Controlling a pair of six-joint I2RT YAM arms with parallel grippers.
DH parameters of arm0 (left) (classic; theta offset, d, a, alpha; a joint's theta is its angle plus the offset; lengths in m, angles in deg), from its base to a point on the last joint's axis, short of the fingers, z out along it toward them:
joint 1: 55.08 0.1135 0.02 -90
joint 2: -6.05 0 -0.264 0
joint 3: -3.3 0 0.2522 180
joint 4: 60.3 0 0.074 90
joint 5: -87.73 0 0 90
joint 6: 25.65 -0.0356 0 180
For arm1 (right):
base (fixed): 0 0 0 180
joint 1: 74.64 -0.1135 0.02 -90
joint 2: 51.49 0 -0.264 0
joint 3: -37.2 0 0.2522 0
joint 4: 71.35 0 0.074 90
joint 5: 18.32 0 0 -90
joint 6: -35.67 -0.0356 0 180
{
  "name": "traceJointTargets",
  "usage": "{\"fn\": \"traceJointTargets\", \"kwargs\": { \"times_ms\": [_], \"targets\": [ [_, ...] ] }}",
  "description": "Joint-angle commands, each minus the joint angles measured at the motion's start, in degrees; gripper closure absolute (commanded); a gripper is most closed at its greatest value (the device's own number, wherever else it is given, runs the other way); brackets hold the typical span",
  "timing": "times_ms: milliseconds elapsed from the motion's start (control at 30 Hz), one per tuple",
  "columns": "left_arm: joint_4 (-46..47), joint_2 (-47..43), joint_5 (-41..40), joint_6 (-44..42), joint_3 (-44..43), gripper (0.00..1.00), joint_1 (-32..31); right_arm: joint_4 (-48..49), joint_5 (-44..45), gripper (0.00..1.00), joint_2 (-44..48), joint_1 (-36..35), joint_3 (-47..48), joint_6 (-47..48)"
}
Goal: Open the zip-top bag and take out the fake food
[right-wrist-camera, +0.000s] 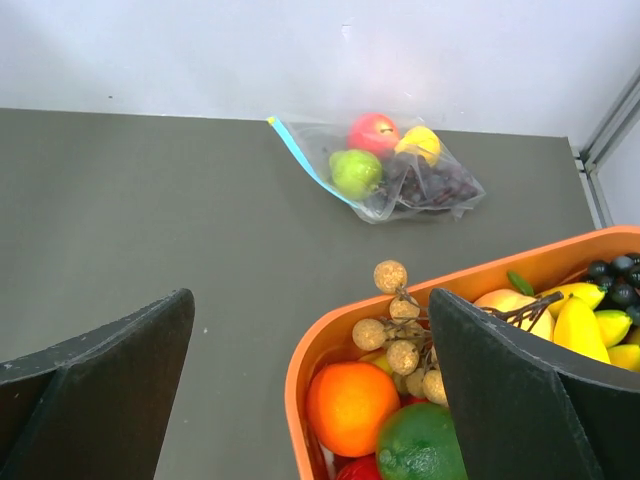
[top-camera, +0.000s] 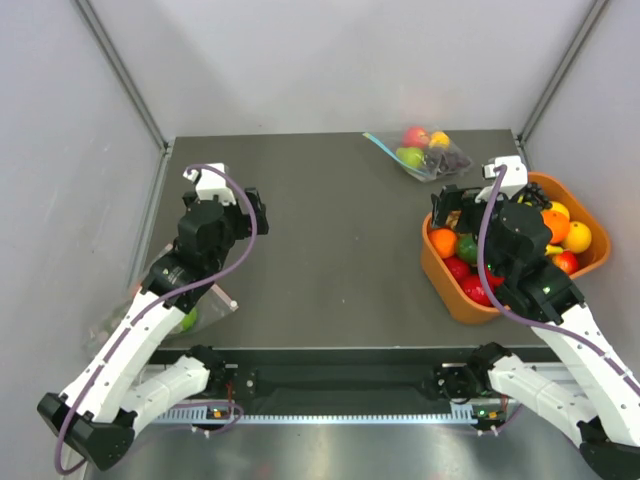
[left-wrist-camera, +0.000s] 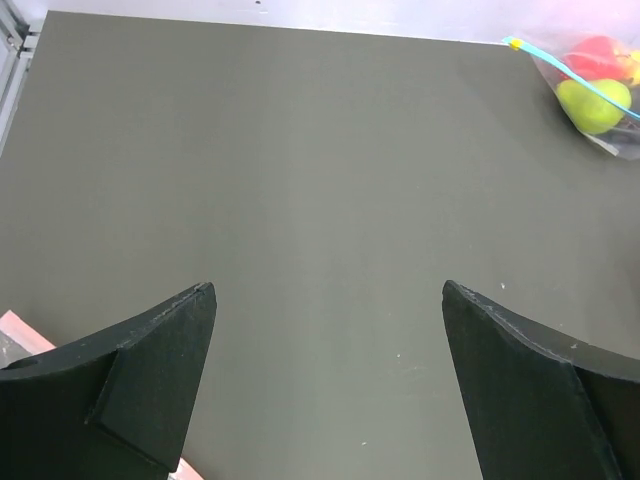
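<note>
My left gripper is to grab the teal strip's near end (top-camera: 407,167) (left-wrist-camera: 631,112) on the zip-top bag next, and this leaves the bag's yellow end free for opening.
The zip-top bag (top-camera: 418,152) lies at the back of the table, right of centre, with its teal strip (right-wrist-camera: 300,150) on its left side. It looks shut. Inside are a red apple (right-wrist-camera: 372,130), a lime-green fruit (right-wrist-camera: 355,172), a yellow lemon (right-wrist-camera: 420,143) and dark purple grapes (right-wrist-camera: 432,185). The bag also shows at the top right of the left wrist view (left-wrist-camera: 590,90). My left gripper (top-camera: 254,210) is open and empty over bare table (left-wrist-camera: 326,290), far left of the bag. My right gripper (top-camera: 450,205) is open and empty (right-wrist-camera: 310,295), above the orange bin's far-left corner, short of the bag.
An orange bin (top-camera: 432,265) full of several fake fruits stands at the right, its rim (right-wrist-camera: 300,370) under my right gripper. A second clear bag with a pinkish-red strip (top-camera: 222,300) lies at the left front edge under my left arm. Grey walls enclose the table.
</note>
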Motion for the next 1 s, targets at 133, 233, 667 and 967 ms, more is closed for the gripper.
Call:
{"fn": "traceJointTargets", "kwargs": {
  "times_ms": [133,233,667,967],
  "targets": [
    [5.08,0.05,5.31,-3.53,0.26,0.01,-0.14,2.02,-0.99,0.0,1.67,0.51,1.72,0.95],
    [6.05,5.22,6.1,-2.21,-0.79,0.01,-0.14,1.67,-1.43,0.0,2.2,0.51,1.63,0.78],
    [18.07,50.37,18.33,11.75,-26.77,0.01,-5.31,0.0,-5.12,0.0,3.43,0.42,-2.31,-2.65],
    [21.08,75.8,16.76,21.51,-56.93,0.01,-11.12,0.0,-6.7,0.0,4.31,0.51,-4.43,-2.21]
  ]
}}
